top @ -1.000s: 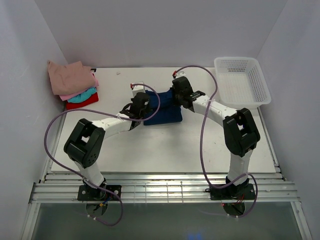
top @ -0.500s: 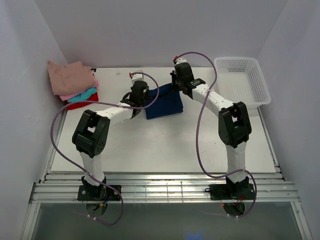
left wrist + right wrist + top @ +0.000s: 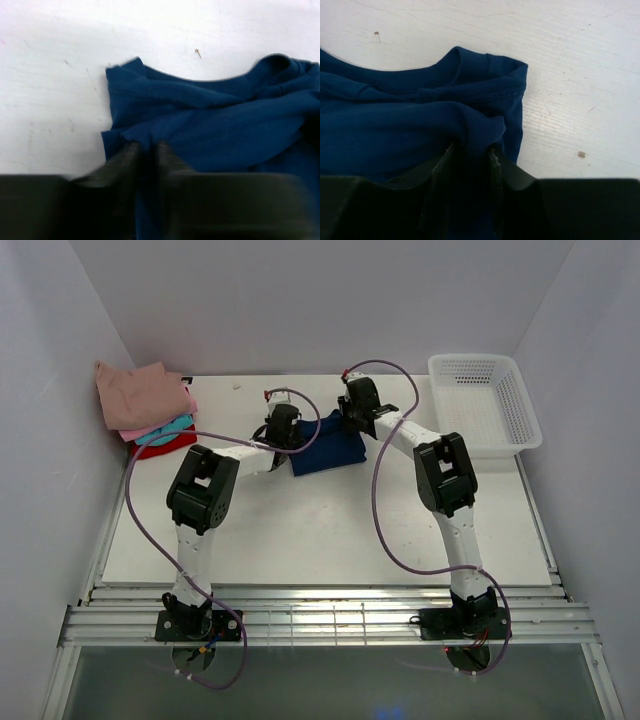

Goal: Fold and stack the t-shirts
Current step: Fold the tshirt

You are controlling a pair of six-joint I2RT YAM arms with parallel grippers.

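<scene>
My left gripper will next lift clear of the navy t-shirt's fold (image 3: pixel 297 427) (image 3: pixel 146 144). This is because the fold is already laid over toward the collar.
The navy t-shirt (image 3: pixel 330 453) lies folded at the back middle of the table. My left gripper (image 3: pixel 285 432) sits at its left edge and my right gripper (image 3: pixel 352 422) at its far right corner. In the left wrist view the jaws (image 3: pixel 146 150) stand slightly parted, with a ridge of navy cloth (image 3: pixel 215 115) lying between them. In the right wrist view the jaws (image 3: pixel 472 150) are wider apart, and a loose fold of the navy cloth (image 3: pixel 395 120) near the collar bulges between them. A stack of folded t-shirts (image 3: pixel 150 405), dusty pink over pink, teal and red, rests at the back left.
A white mesh basket (image 3: pixel 485 400) stands at the back right against the wall. White walls close in the left, back and right sides. Purple cables loop above both arms.
Both arms have stretched toward the back of the table, carrying the navy t-shirt's near edge over onto itself. Both pairs of jaws, shut before, have parted.
</scene>
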